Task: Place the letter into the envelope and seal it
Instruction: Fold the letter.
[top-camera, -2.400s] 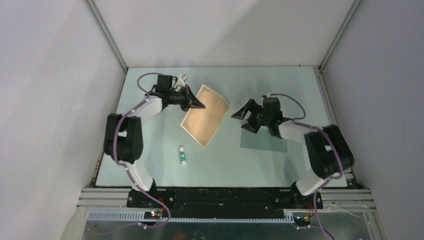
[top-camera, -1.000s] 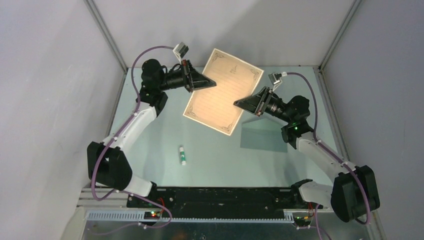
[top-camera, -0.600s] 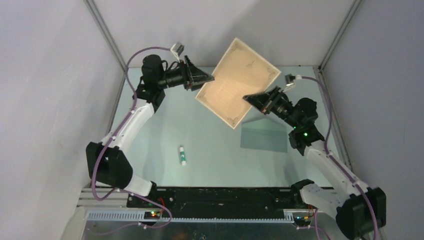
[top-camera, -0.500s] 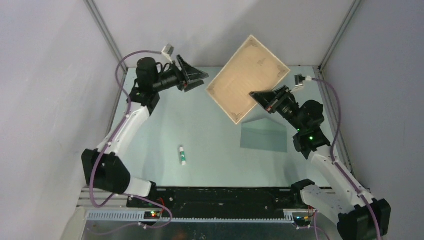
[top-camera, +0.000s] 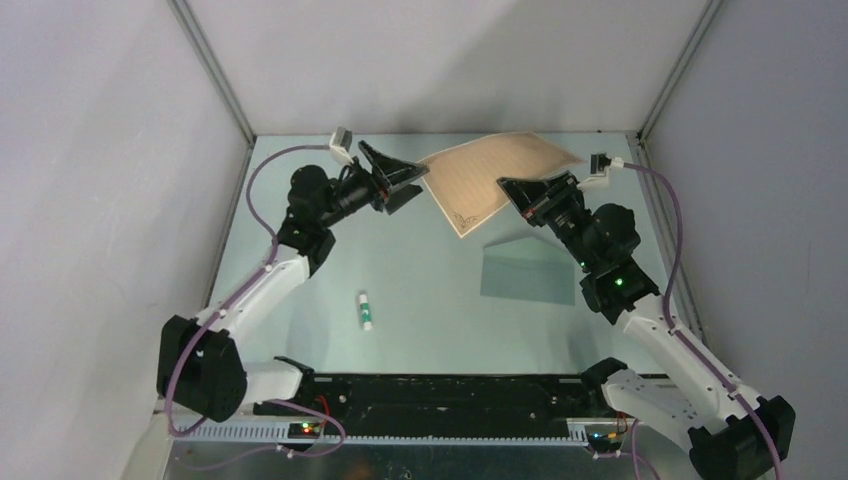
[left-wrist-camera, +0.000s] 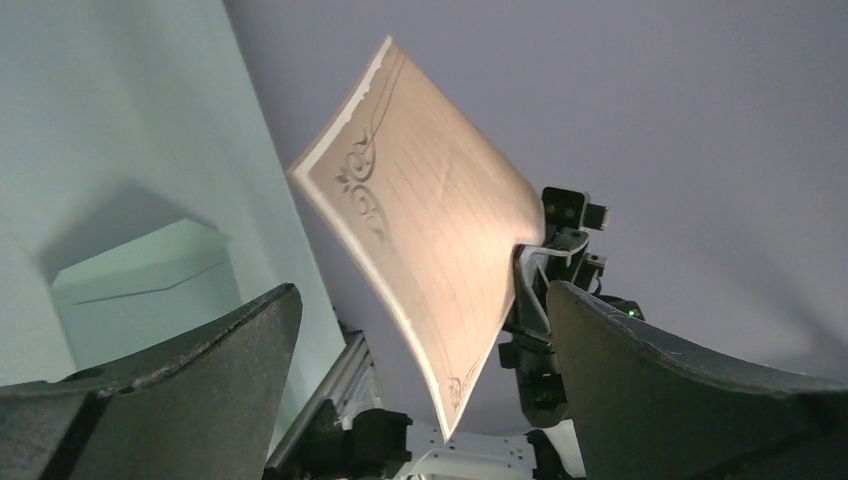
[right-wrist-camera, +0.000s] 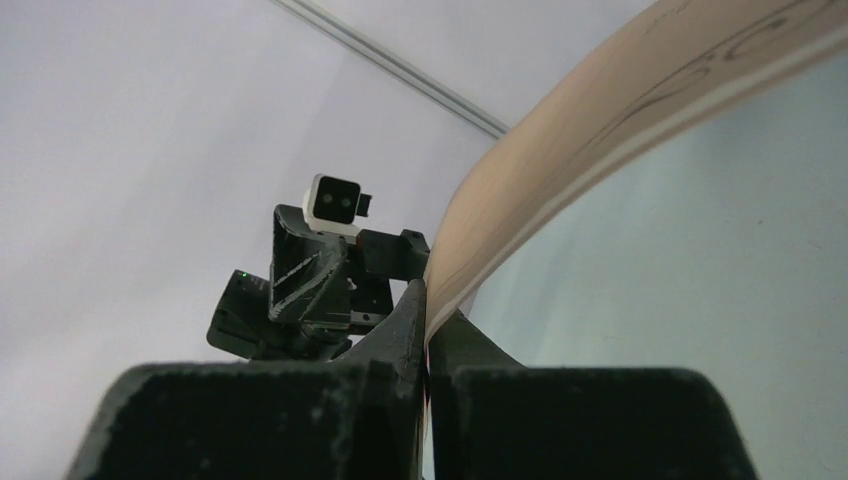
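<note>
The letter's free edge is opposite my right gripper. My left gripper should grab that edge next, so my right gripper can let go and grip again to lay the letter on the table for folding.
The letter (top-camera: 497, 176), a tan sheet with a dark ornamental border, hangs in the air over the back of the table. My right gripper (top-camera: 508, 187) is shut on its right edge. In the right wrist view the letter (right-wrist-camera: 600, 130) curves up out of the shut right gripper (right-wrist-camera: 427, 302). My left gripper (top-camera: 418, 183) stands open just left of the sheet, apart from it. In the left wrist view the left gripper (left-wrist-camera: 420, 300) is wide open, and the letter (left-wrist-camera: 430, 220) hangs ahead of it. The teal-grey envelope (top-camera: 528, 268) lies flat on the table under the right arm. The same envelope (left-wrist-camera: 150, 280) shows its flap.
A small white glue stick (top-camera: 365, 311) with a green label lies on the pale green table (top-camera: 300, 330), left of centre near the front. Grey walls with metal corner posts (top-camera: 215, 75) enclose the table on three sides.
The left gripper has opened, let go of the letter and drawn back to the left. The right gripper alone now carries the sheet, which has risen higher and tilted.
</note>
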